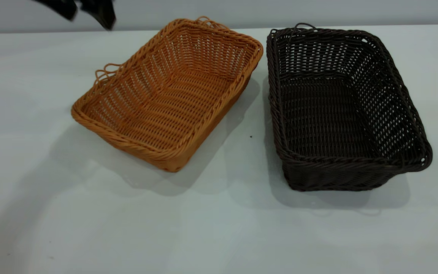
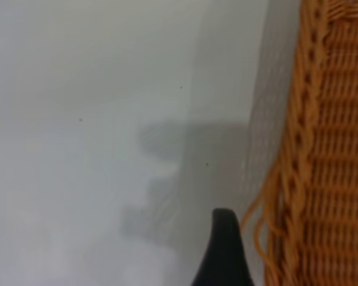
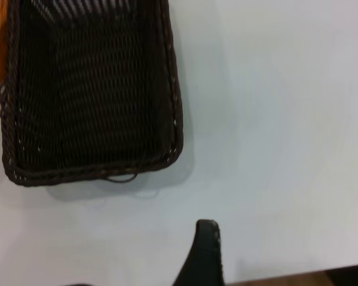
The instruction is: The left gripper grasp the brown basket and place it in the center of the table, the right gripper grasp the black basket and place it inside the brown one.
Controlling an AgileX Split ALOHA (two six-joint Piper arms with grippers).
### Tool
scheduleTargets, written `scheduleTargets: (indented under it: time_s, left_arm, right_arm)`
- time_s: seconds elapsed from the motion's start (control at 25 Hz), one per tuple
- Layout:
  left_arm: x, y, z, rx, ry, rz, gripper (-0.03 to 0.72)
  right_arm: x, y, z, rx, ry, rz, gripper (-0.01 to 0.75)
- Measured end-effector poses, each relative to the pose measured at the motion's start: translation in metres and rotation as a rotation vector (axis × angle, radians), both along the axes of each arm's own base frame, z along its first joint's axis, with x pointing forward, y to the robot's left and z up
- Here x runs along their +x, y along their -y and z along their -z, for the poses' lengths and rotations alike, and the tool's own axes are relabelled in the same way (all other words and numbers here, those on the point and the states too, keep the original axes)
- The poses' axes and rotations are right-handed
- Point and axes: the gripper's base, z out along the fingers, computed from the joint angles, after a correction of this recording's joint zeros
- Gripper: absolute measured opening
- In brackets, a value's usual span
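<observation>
The brown basket (image 1: 169, 95) needs to go in the center of the table, so my left gripper next needs to grab it by its long side's braided rim (image 1: 132, 61).
The brown basket (image 1: 169, 95) sits empty on the table (image 1: 219, 228), left of centre and turned at an angle. The black basket (image 1: 340, 110) stands empty to its right, a narrow gap apart. My left gripper (image 1: 89, 9) hangs open at the far left, above and behind the brown basket. In the left wrist view one dark finger (image 2: 224, 253) hovers just outside the braided rim (image 2: 301, 149), beside a looped handle (image 2: 262, 220). In the right wrist view my right gripper (image 3: 256, 244) is open over bare table, well short of the black basket (image 3: 89, 95); only one finger (image 3: 204, 256) shows.
A grey wall (image 1: 242, 11) runs behind the table's far edge. In the right wrist view the table's edge (image 3: 298, 275) lies close to the right gripper. Bare tabletop stretches in front of both baskets.
</observation>
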Motion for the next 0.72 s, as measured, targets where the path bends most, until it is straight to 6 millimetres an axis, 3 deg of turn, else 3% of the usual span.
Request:
scheduleTargets:
  time_s: [0.24, 0.48, 0.64, 0.72]
  left_arm:
    - [0.025, 0.014, 0.056, 0.018, -0.062, 0.017, 0.538]
    - [0.043, 0.031, 0.085, 0.018, -0.061, 0.04, 0.503]
    - [0.049, 0.041, 0.103, 0.02, -0.068, 0.053, 0.375]
    - [0.05, 0.044, 0.107, 0.023, -0.066, 0.065, 0.248]
  right_arm:
    - [0.026, -0.001, 0.008, 0.035, -0.083, 0.008, 0.598]
    - [0.049, -0.003, 0.021, 0.09, -0.183, 0.006, 0.593]
    - [0.064, -0.008, 0.03, 0.146, -0.234, -0.016, 0.593]
    - [0.072, -0.011, 0.035, 0.19, -0.257, -0.024, 0.593]
